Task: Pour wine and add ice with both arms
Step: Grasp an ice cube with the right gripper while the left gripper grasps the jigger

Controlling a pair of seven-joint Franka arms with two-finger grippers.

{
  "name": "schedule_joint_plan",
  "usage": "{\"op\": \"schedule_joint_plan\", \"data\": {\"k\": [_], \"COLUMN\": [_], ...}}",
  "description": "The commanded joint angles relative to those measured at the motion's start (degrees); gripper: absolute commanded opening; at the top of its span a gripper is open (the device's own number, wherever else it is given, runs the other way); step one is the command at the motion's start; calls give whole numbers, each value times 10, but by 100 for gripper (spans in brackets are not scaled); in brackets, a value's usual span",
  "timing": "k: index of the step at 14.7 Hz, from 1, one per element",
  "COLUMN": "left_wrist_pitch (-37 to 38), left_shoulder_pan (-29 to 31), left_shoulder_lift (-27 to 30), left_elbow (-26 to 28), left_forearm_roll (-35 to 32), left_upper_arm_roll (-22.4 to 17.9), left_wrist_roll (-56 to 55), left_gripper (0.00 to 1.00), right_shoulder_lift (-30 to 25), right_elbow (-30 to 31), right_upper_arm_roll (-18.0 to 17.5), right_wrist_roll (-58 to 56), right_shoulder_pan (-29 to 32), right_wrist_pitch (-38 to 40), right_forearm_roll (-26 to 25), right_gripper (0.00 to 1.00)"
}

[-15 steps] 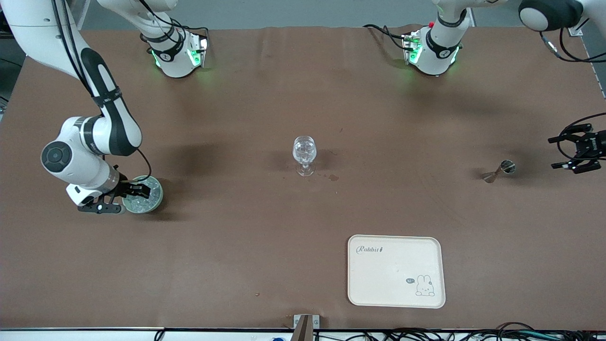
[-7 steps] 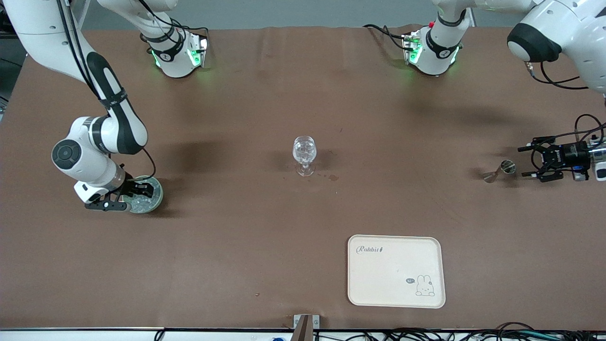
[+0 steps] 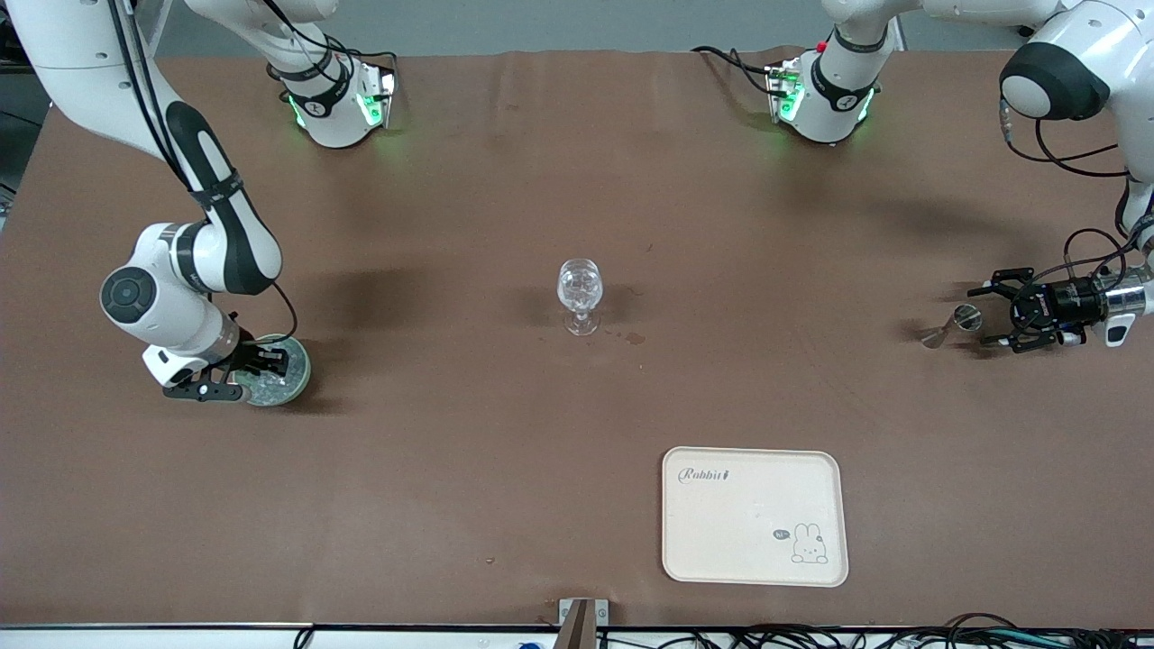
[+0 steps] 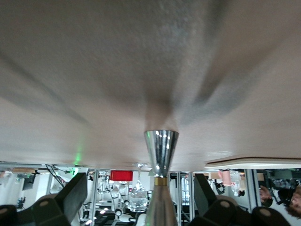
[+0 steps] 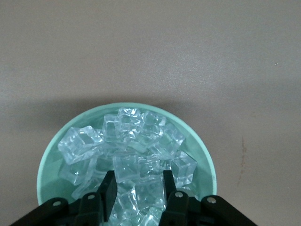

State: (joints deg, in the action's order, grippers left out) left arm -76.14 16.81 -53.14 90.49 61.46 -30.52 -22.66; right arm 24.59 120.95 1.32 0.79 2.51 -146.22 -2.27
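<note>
My left gripper should pour the wine into the clear stemmed glass, so next it should grab the jigger by its narrow middle (image 4: pixel 161 181).
A clear stemmed glass (image 3: pixel 579 290) stands mid-table. A pale green bowl (image 3: pixel 296 382) heaped with ice (image 5: pixel 132 126) sits toward the right arm's end. My right gripper (image 3: pixel 268 364) is down in the bowl, and its fingers (image 5: pixel 109 188) press either side of one ice cube (image 5: pixel 139 181). Toward the left arm's end stands a small metal jigger (image 3: pixel 957 323). My left gripper (image 3: pixel 984 317) is level with it, open. The jigger (image 4: pixel 160 150) rises just ahead of the spread fingers (image 4: pixel 70 197), touching neither. Both arms reach from their green-lit bases.
A cream tray (image 3: pixel 753 516) with a rabbit print lies nearer the front camera than the glass. Small dark stains (image 3: pixel 635 338) mark the brown cloth beside the glass foot. The arm bases (image 3: pixel 338 104) stand along the table's back edge.
The left gripper has moved in from the table's end until its open fingers are just short of the jigger. The right gripper's fingers have drawn together on ice in the bowl.
</note>
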Motion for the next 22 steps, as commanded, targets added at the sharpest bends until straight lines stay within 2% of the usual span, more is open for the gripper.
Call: {"op": "schedule_joint_plan", "data": {"k": [1,8,12,14,15,18,19,20,22], "left_wrist_pitch": [-3,-1,-1,-1,0,1,3,6,9], "left_shoulder_pan": [6,20,15,20,23,18,18,19,21], "left_shoulder_lift": [-13,-6,-5,-5,-4,2,3,7,10], "left_elbow": [-23,13,28,52,66,68,67,67,67], "left_forearm_roll": [15,31,59,79,96,96,96,96,96], "left_upper_arm_roll": [14,45,55,62,62,63,63,63,63], "left_wrist_roll": [-15,25,29,30,36,41,41,41,41], "left_gripper": [100,100,100,93,93,89,86,73,71], "right_shoulder_lift": [-2,-2,-3,-3,-3,-4,-6,-8,-11], "right_elbow": [7,4,-8,-29,-40,-63,-64,-64,-72], "right_upper_arm_roll": [-4,-4,-4,-4,-4,-6,-6,-6,-6], "right_wrist_roll": [-4,-3,-3,0,1,5,5,5,2], "right_shoulder_pan": [6,5,2,1,1,-1,-1,-1,-1], "right_wrist_pitch": [-9,-3,9,49,68,113,113,113,115], "right_forearm_roll": [1,1,1,2,3,8,8,8,9], "right_gripper": [34,22,10,5,5,3,2,1,1]}}
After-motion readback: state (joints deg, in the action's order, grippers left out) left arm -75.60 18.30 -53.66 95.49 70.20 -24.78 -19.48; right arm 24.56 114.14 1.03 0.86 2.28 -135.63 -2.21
